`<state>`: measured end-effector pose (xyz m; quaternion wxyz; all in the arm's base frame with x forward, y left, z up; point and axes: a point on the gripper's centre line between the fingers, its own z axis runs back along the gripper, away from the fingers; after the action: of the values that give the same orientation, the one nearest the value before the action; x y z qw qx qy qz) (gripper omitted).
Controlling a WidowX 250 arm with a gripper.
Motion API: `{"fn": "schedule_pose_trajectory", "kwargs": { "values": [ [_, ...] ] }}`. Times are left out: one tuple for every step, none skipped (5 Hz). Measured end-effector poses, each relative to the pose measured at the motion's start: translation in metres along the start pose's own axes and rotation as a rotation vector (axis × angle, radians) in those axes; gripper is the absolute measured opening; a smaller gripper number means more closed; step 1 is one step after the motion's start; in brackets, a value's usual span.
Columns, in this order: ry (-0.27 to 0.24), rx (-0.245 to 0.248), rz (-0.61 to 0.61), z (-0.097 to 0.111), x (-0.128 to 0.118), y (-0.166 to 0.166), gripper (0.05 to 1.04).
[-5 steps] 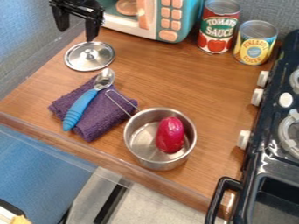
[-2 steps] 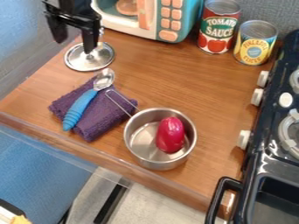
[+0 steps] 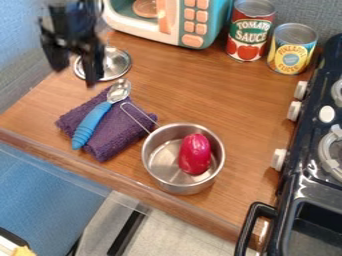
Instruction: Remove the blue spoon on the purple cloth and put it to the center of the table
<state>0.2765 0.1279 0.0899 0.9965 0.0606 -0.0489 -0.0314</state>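
Note:
I should next pick up the spoon (image 3: 92, 122) by its blue handle with my gripper, and then move the spoon off the purple cloth to the center of the table.
The black gripper (image 3: 75, 75) hangs at the upper left with its two fingers spread apart and nothing between them, over the table's left side and partly in front of the lid. Below it, the blue-handled spoon (image 3: 92, 122) lies diagonally on the folded purple cloth (image 3: 119, 134), its metal bowl pointing up and past the cloth's upper edge. The wooden table (image 3: 200, 90) holds both.
Right of the cloth stands a metal pot (image 3: 153, 172) with a dark pink object (image 3: 194, 154) inside; its wire handle reaches over the cloth. A metal lid (image 3: 117, 64), toy microwave (image 3: 170, 25), two cans (image 3: 248, 32) and stove (image 3: 307, 165) surround the table's middle.
The gripper has come down and slightly left in the view, passing in front of the lid and closer to the spoon. Spoon, cloth and pot have stayed put.

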Motion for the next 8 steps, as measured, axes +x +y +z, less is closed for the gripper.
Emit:
{"fn": "schedule_pose_trajectory", "kwargs": {
  "values": [
    [0.03,-0.01,-0.043,-0.014,-0.02,-0.013,1.001],
    [0.039,0.011,-0.065,-0.026,-0.028,-0.021,1.001],
    [0.026,0.025,-0.048,-0.027,-0.027,-0.02,1.001],
    [0.014,0.03,-0.026,-0.03,-0.024,-0.019,1.001],
    [0.024,0.028,-0.013,-0.035,-0.024,-0.019,1.001],
    [0.026,0.027,0.0,-0.04,-0.023,-0.019,0.97],
    [0.024,0.029,0.001,-0.044,-0.02,-0.018,0.703],
    [0.006,0.014,0.003,-0.042,-0.016,-0.018,0.427]
  ]
}}
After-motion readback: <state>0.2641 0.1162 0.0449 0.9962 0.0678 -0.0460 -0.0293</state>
